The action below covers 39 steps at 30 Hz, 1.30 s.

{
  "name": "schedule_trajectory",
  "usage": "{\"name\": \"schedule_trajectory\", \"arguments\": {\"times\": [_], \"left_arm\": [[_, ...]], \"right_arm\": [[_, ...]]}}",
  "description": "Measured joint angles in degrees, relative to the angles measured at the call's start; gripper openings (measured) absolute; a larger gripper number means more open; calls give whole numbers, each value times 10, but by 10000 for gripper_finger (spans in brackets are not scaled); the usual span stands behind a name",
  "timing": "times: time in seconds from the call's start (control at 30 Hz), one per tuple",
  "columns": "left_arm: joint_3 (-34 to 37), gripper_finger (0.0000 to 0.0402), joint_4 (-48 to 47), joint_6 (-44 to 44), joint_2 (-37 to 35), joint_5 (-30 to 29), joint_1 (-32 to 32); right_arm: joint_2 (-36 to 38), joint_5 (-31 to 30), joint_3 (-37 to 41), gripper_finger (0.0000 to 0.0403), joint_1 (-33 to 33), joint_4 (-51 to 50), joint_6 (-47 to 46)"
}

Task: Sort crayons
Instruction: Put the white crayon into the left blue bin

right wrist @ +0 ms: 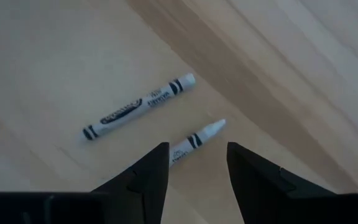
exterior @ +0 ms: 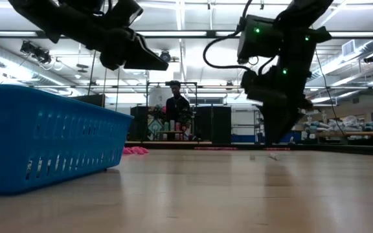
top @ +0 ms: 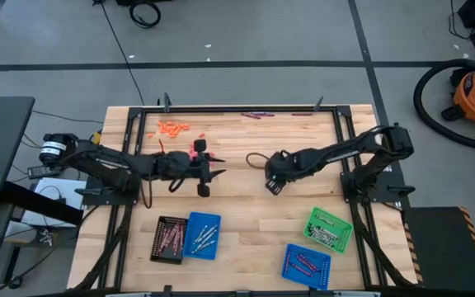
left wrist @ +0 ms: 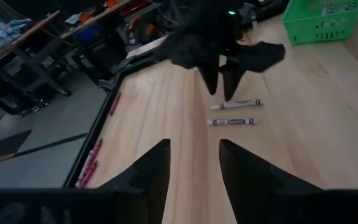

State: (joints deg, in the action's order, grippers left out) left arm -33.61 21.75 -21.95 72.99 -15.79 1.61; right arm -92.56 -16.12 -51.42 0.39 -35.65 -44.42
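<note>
My fingers are above the nearer white crayon (right wrist: 194,141), so closing would miss. My right gripper needs to come down first, then close on the crayon.
Two white crayons lie flat on the wooden table under my right gripper: one (right wrist: 138,107) a little ahead of the fingers, the other (right wrist: 199,138) with one end below the gap between the fingertips. They also show in the left wrist view (left wrist: 236,104). My right gripper (right wrist: 197,149) (top: 271,183) points down at the table's middle, open, its fingers above the nearer crayon without touching it. My left gripper (left wrist: 194,152) (top: 208,170) is open and empty, held above the table left of centre and facing the right gripper.
Small orange pieces (top: 171,128) lie in a heap at the far left, and purple crayons (top: 254,115) lie along the far edge. A black tray (top: 169,239) and a blue tray (top: 202,235) stand near left. A green tray (top: 330,228) and a second blue tray (top: 307,264) stand near right.
</note>
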Motion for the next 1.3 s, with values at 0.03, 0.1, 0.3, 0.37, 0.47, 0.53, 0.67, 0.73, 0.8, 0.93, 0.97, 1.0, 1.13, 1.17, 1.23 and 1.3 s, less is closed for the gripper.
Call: {"name": "schedule_trajectory", "arguments": {"times": [0.03,0.1,0.3,0.37,0.47,0.53,0.67,0.73,0.8,0.93,0.97,1.0,1.13,1.17,1.23,1.3], "left_arm": [[0,148,1,1,0,0,-2],[0,148,3,6,0,0,-5],[0,148,-1,29,0,0,-9],[0,148,0,34,0,-3,-9],[0,148,-1,45,0,-11,-9],[0,148,-4,51,0,-11,-9],[0,148,-5,62,0,-11,-9],[0,148,-5,63,0,-11,-9],[0,148,-5,64,0,-11,-9],[0,148,-7,65,0,-11,-8],[0,148,-7,65,0,-11,-8],[0,148,-7,65,0,-11,-8],[0,148,-11,73,0,-11,-8],[0,148,-12,74,0,-11,-8],[0,148,-12,74,0,-11,-8],[0,148,-12,74,0,-11,-8]], "right_arm": [[-7,-11,0,170,6,1,-15],[-15,-25,0,169,16,10,-37],[-30,-57,0,169,34,17,-85],[-38,-64,0,169,39,17,-95],[-57,-65,1,169,46,15,-112],[-71,-69,-1,169,53,18,-123],[-91,-84,-1,169,68,18,-140],[-91,-85,-1,169,71,19,-141],[-87,-85,-1,167,74,18,-141],[-85,-76,-1,147,73,15,-134],[-85,-71,-1,138,72,15,-131],[-85,-67,-1,128,72,15,-130],[-85,-47,-1,84,72,13,-117],[-85,-44,-1,72,72,13,-113],[-85,-41,-1,50,72,12,-106],[-85,-40,-1,33,72,10,-98]]}}
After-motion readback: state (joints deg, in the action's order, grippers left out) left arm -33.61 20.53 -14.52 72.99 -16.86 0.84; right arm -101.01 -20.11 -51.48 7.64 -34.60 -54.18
